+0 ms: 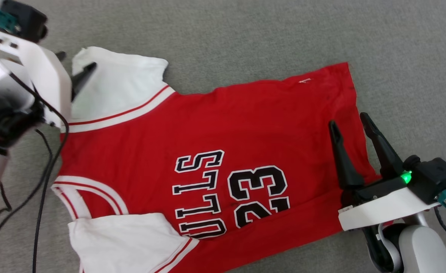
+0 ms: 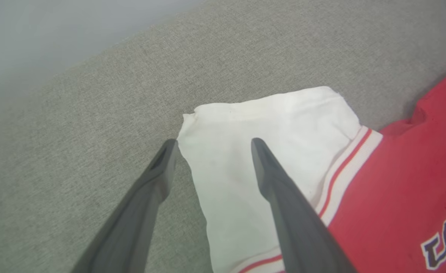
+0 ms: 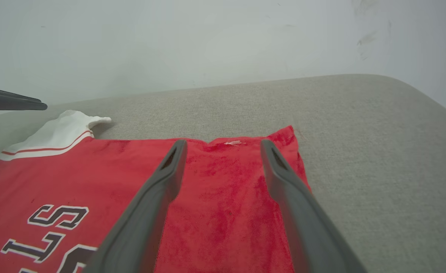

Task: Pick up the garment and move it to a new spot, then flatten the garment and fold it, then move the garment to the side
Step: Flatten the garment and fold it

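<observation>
My left gripper grabs the jersey by its cuff corner point(image 1: 85, 50) next, to fold it over the red front's black lettering.
The garment point(image 1: 192, 132) lies on the grey fabric surface with its near side folded over its front, a red jersey with white sleeves, black lettering and the number 23, collar toward the left. My left gripper point(image 1: 77, 64) hovers open over the far white sleeve point(image 2: 260, 125), one finger on each side of the sleeve's edge, nothing held. At the hem end on the right, my right gripper point(image 1: 349, 121) stands open above the red cloth point(image 3: 223, 189), its fingers pointing toward the far hem corner, empty.
The grey upholstered surface point(image 1: 245, 34) runs around the jersey on all sides. A pale wall point(image 3: 169, 41) rises behind its far edge. Black cables point(image 1: 41, 182) hang from my left arm over the near left.
</observation>
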`<state>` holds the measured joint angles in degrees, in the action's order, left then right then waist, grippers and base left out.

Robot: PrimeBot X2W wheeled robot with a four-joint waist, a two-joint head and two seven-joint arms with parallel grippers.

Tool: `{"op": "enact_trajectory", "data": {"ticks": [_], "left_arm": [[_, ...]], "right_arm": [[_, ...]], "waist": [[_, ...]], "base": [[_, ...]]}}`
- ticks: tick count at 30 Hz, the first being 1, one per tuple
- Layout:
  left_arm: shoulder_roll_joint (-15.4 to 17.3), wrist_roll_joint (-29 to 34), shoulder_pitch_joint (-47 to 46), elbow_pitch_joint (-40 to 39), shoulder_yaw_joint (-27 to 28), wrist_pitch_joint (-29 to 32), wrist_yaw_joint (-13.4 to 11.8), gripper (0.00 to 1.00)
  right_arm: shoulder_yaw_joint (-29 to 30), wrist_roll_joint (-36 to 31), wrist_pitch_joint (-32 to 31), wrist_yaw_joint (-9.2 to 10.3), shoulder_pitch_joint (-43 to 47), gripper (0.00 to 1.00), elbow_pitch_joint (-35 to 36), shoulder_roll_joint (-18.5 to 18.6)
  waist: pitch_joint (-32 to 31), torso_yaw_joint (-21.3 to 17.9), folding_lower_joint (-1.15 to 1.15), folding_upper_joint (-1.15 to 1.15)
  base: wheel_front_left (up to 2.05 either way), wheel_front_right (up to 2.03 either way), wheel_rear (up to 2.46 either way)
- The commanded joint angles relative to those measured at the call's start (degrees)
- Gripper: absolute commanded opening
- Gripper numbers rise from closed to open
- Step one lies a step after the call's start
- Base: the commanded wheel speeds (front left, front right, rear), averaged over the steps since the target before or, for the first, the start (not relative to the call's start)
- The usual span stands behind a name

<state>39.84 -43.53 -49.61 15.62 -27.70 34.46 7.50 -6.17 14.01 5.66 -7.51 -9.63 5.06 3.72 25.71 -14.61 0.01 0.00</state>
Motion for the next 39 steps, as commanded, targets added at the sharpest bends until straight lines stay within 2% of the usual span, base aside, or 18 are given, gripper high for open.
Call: {"op": "enact_trajectory", "data": {"ticks": [1, 8, 12, 15, 16, 18, 21, 30, 31, 39], "left_arm": [[0.8, 0.5, -1.7, 1.5, -0.3, 1.2, -0.1, 1.0], [2.5, 2.1, -5.8, 8.0, -1.0, 3.5, -0.3, 1.0], [2.5, 3.1, -6.8, 11.6, -0.7, 2.1, -1.7, 1.0], [2.3, 3.0, -5.9, 13.9, -1.4, 3.1, -1.7, 1.0], [2.2, 2.6, -5.4, 14.4, -1.7, 3.8, -1.6, 0.96], [2.0, 2.0, -4.6, 14.9, -2.4, 4.6, -1.2, 0.02], [1.2, 0.8, -3.2, 14.9, -2.9, 4.7, -1.0, 0.0], [-2.3, -1.0, -3.6, 15.0, -0.2, -4.3, -1.5, 0.0], [-3.2, -1.6, -3.2, 14.5, 0.3, -6.8, -1.2, 0.0], [-2.8, -2.4, 1.9, 6.6, 0.4, -10.8, -1.6, 0.0]], "right_arm": [[-0.4, 0.3, 0.6, 0.05, -1.1, 1.0, -0.5, -0.4], [-2.0, 0.8, 2.1, 0.05, -2.0, 1.0, -2.5, -0.8], [-2.7, 1.1, 3.0, 0.05, -2.5, 1.0, -3.4, -0.9], [-2.8, 1.2, 3.3, 0.05, -2.4, 1.0, -3.9, -0.9], [-2.8, 1.2, 3.3, 0.05, -2.3, 1.0, -4.1, -0.9], [-2.6, 1.0, 3.4, 0.05, -2.1, 1.0, -4.2, -0.9], [-2.2, 0.9, 3.3, 0.05, -1.7, 1.0, -4.3, -0.9], [-0.2, -0.9, 0.4, 0.05, -1.1, 1.0, -4.4, -0.9], [0.4, -1.2, -1.3, 0.05, -1.0, 1.0, -4.5, -0.3], [1.9, -1.4, -11.0, 0.05, -2.3, 1.0, -3.3, 5.7]], "waist": [[2.1, -1.9, -0.01, 0.0], [3.8, -3.8, -0.01, 0.0], [4.6, -4.6, -0.01, 0.0], [4.8, -5.0, -0.01, 0.0], [4.8, -5.0, -0.01, 0.0], [4.8, -5.0, -0.01, 0.0], [4.5, -4.7, -0.01, 0.0], [1.4, -1.7, -0.01, 0.0], [-0.3, -0.5, -0.01, 0.0], [-4.4, 3.2, -0.01, 0.0]], "base": [[0.0, 0.0, 0.0], [0.0, 0.0, 0.0], [0.0, 0.0, 0.0], [0.0, 0.0, 0.0], [0.0, 0.0, 0.0], [0.0, 0.0, 0.0], [0.0, 0.0, 0.0], [0.0, 0.0, 0.0], [0.0, 0.0, 0.0], [0.0, 0.0, 0.0]]}}
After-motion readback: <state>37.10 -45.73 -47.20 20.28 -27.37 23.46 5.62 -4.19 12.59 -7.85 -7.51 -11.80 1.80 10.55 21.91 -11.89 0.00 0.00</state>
